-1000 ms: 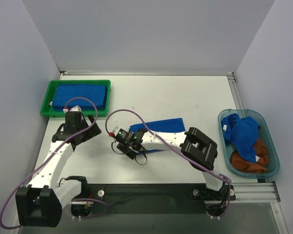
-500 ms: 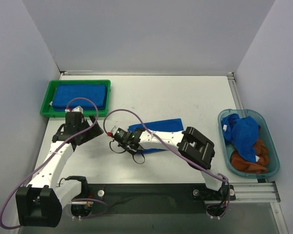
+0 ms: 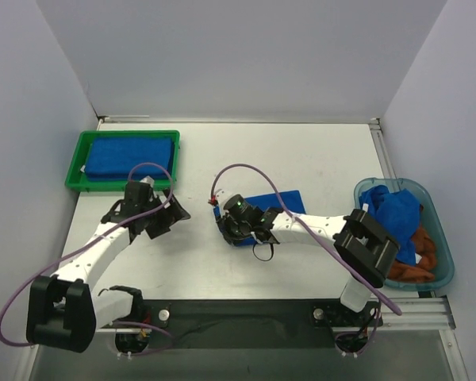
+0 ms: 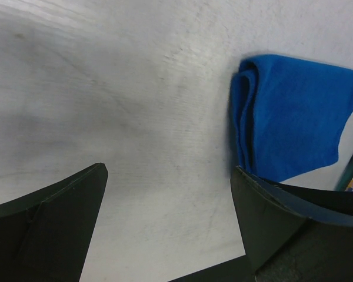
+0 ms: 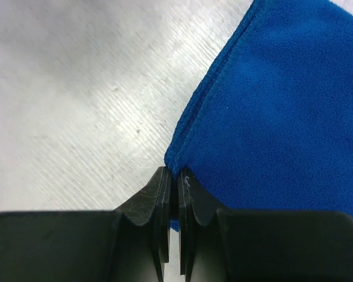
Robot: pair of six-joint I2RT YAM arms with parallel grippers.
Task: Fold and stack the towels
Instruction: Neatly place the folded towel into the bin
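I should next use my left gripper to grab the folded blue towel mid-edge, with its layers together, on the towel's side facing the green tray (image 3: 73,171), so that I can stack the towel flat.
A folded royal blue towel (image 3: 276,202) lies on the table centre. My right gripper (image 3: 228,228) is shut on its near-left corner, and the right wrist view shows the pads pinching the hem of the towel (image 5: 282,100) at the gripper (image 5: 175,176). My left gripper (image 3: 170,217) hovers open to the towel's left with nothing in it. In the left wrist view that gripper (image 4: 170,217) stands wide over bare table, with the towel (image 4: 291,117) ahead on the right. Another folded blue towel (image 3: 132,156) lies in the green tray (image 3: 73,171).
A translucent teal bin (image 3: 447,262) at the right edge holds crumpled blue towels (image 3: 393,216) and a rust-brown one (image 3: 409,271). White walls close the back and sides. A purple cable (image 3: 246,170) loops above the right wrist.
My right gripper closed on the towel's corner and moved slightly right with it, sliding the whole cloth along. The left arm swung right, toward the towel, still open.
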